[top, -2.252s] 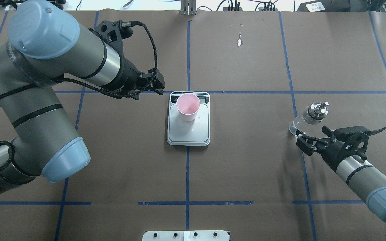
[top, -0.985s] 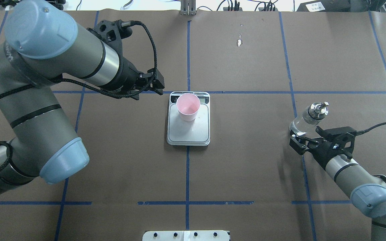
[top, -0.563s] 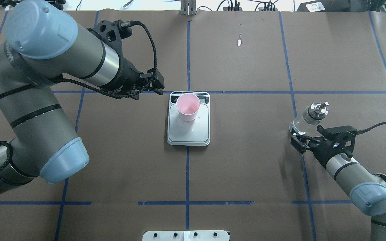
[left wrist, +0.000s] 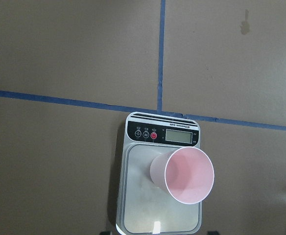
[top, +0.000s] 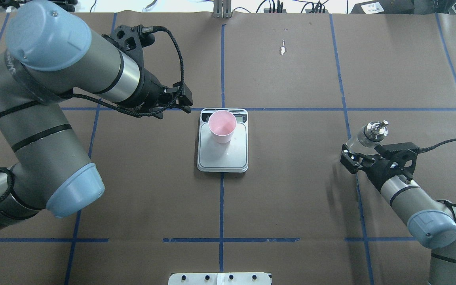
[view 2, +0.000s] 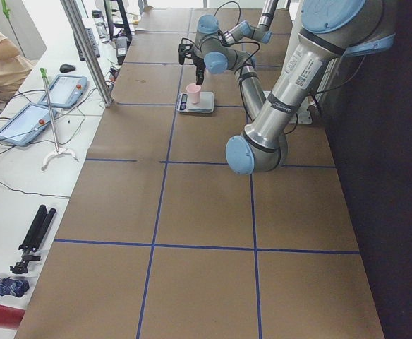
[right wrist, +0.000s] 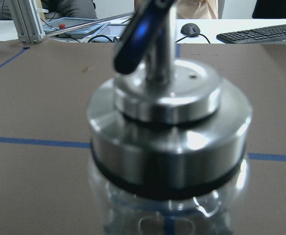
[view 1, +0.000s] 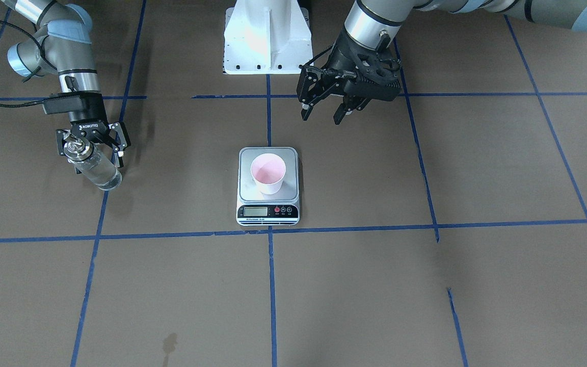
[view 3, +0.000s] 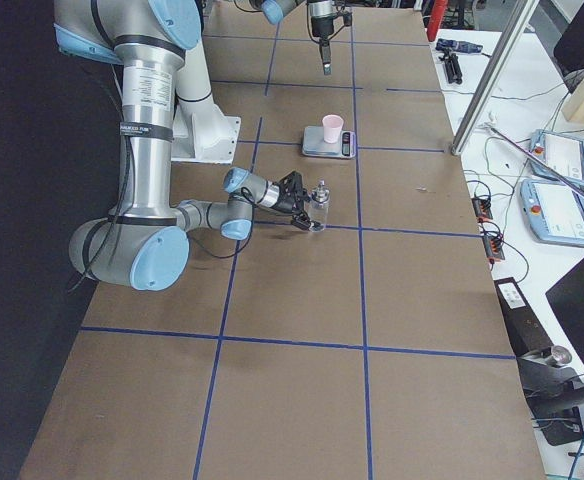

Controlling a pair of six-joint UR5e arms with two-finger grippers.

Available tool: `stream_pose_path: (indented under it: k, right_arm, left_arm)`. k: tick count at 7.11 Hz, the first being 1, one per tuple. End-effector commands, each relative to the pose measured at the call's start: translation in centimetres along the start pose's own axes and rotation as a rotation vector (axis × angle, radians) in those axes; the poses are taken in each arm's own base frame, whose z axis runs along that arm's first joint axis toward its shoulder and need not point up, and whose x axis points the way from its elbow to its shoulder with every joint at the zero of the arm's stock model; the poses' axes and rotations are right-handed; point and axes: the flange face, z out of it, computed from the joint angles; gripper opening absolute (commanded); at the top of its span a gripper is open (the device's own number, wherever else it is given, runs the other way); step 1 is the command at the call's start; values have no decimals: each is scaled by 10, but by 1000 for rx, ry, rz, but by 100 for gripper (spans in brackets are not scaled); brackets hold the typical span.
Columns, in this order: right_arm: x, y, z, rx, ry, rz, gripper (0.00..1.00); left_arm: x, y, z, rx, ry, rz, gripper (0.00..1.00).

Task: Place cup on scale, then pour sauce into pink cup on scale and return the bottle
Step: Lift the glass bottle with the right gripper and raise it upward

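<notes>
I need to pour sauce into the pink cup [view 1: 268,173]. My right gripper should next grab the clear glass bottle by its body [view 1: 99,168].
The pink cup [top: 222,126] [view 1: 268,173] [left wrist: 187,174] stands upright on the back half of the silver scale [top: 223,158] [view 1: 245,176] [left wrist: 138,200], near its display. My left gripper [top: 188,102] [view 1: 321,109] hovers open and empty, up and to the left of the scale. The clear glass bottle [top: 372,132] [view 1: 92,168] [view 3: 320,200] with its silver spout cap [right wrist: 167,112] stands on the table at the right. My right gripper [top: 358,152] [view 1: 92,155] is open, its fingers on either side of the bottle's body. The sauce is hard to make out through the glass.
Blue tape lines [top: 222,71] divide the brown paper cover. The white robot base [view 1: 265,35] sits behind the scale. A bench with tablets [view 3: 562,160] and cables runs along the far side. A pale stain [top: 282,50] marks the paper beyond the scale.
My right gripper has moved forward so its open fingers now straddle the bottle. The left arm, cup and scale have stayed where they were.
</notes>
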Motion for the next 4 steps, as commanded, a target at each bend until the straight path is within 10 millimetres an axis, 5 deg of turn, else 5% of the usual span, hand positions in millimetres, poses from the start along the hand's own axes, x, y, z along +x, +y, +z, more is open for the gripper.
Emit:
stream_pose_path:
  k: [1, 2, 4]
  right_arm:
    - [3, 0, 2, 10, 9, -1, 87]
    - [4, 0, 2, 15, 12, -2, 72]
    - [-5, -6, 3, 34, 6, 8, 11]
  left_arm:
    - [-1, 0, 0, 0, -1, 1, 72]
    - [-2, 0, 1, -1, -2, 1, 72]
    - [-2, 0, 1, -1, -2, 1, 72]
